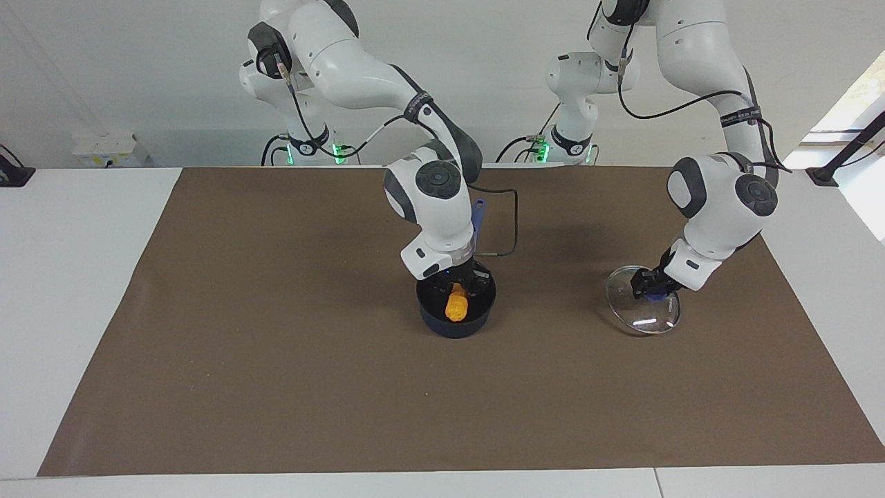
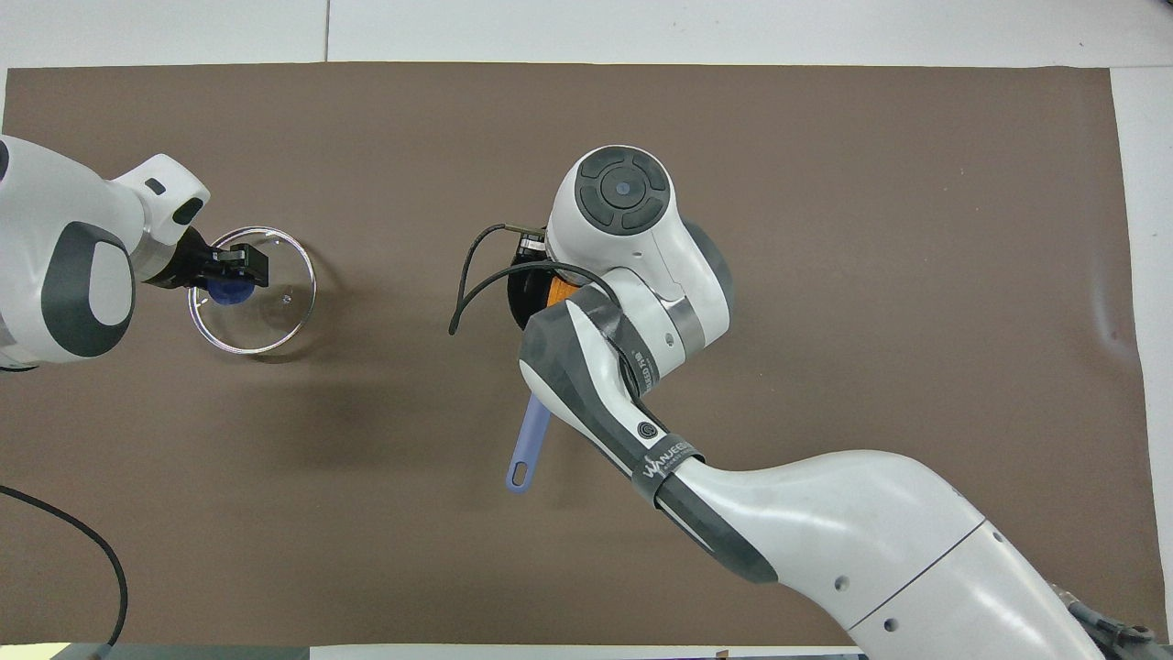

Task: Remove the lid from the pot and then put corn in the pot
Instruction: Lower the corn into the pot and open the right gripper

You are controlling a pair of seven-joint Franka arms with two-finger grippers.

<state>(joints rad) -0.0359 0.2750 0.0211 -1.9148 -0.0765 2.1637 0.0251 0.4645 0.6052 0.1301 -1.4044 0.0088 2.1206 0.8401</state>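
My left gripper holds the glass lid low over the brown mat and should release it now. The lid would rest there if I opened the gripper.
The dark blue pot stands mid-mat, its long blue handle pointing toward the robots. My right gripper reaches down into the pot and is letting go of the orange-yellow corn, which lies slanted inside. In the overhead view the right wrist hides most of the pot, and only a bit of corn shows. My left gripper is shut on the blue knob of the glass lid, holding it tilted low over the mat toward the left arm's end. The lid also shows in the overhead view.
A brown mat covers the table. A black cable from the right wrist loops over the mat beside the pot handle. Another cable lies at the mat's near edge by the left arm.
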